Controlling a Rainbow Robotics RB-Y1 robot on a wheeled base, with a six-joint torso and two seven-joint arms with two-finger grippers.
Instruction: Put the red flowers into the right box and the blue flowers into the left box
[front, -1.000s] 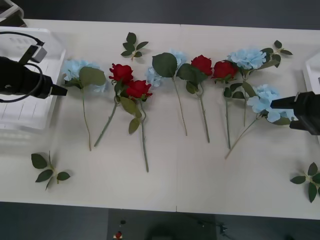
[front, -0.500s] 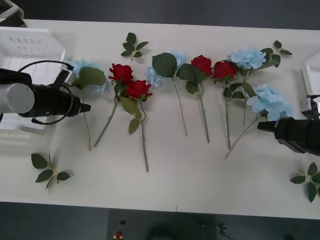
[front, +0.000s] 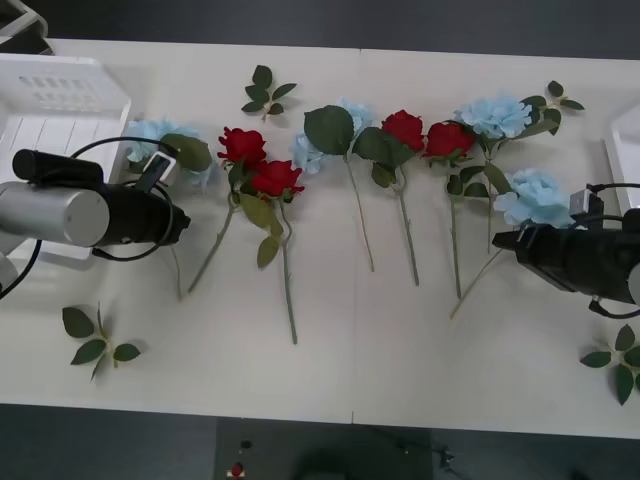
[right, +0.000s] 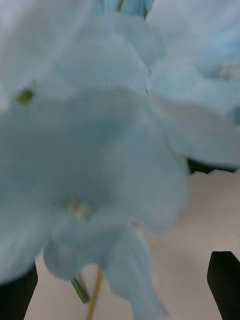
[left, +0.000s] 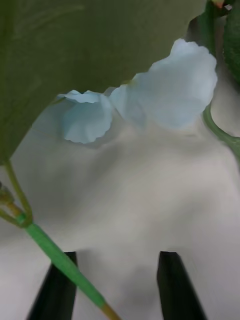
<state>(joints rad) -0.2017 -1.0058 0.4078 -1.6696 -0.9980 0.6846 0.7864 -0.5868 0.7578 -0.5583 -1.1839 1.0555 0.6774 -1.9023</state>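
My left gripper grabs the flower by its bare green stem (front: 177, 270) next. The blue flower's thin, ruffled petals spread wide at its top.
Several red flowers lie on the white table, among them a pair (front: 260, 162) left of centre and another pair (front: 425, 133) right of centre. Blue flowers lie between them. My left gripper (front: 183, 222) (left: 115, 260) is closing on the stem (left: 60, 255) of the leftmost blue flower (front: 160, 143), whose petals (left: 165, 92) and big leaf (left: 75, 50) are close ahead. My right gripper (front: 497, 241) (right: 120, 270) is open, low beside the rightmost blue flower (front: 540, 197), its bloom (right: 100, 150) directly in front of the fingers. The left box (front: 60, 100) stands at the far left. The right box (front: 620, 140) is a rim at the right edge.
Loose green leaf sprigs lie at the back (front: 265, 90), the front left (front: 98, 340), the back right (front: 555, 100) and the front right (front: 620, 360). Two more blue flowers (front: 495, 115) (front: 312, 152) lie in the row. The table's front strip is bare.
My left arm has swung from over the left box down to the leftmost blue flower's stem. My right arm has moved down and left, toward the rightmost blue flower's stem.
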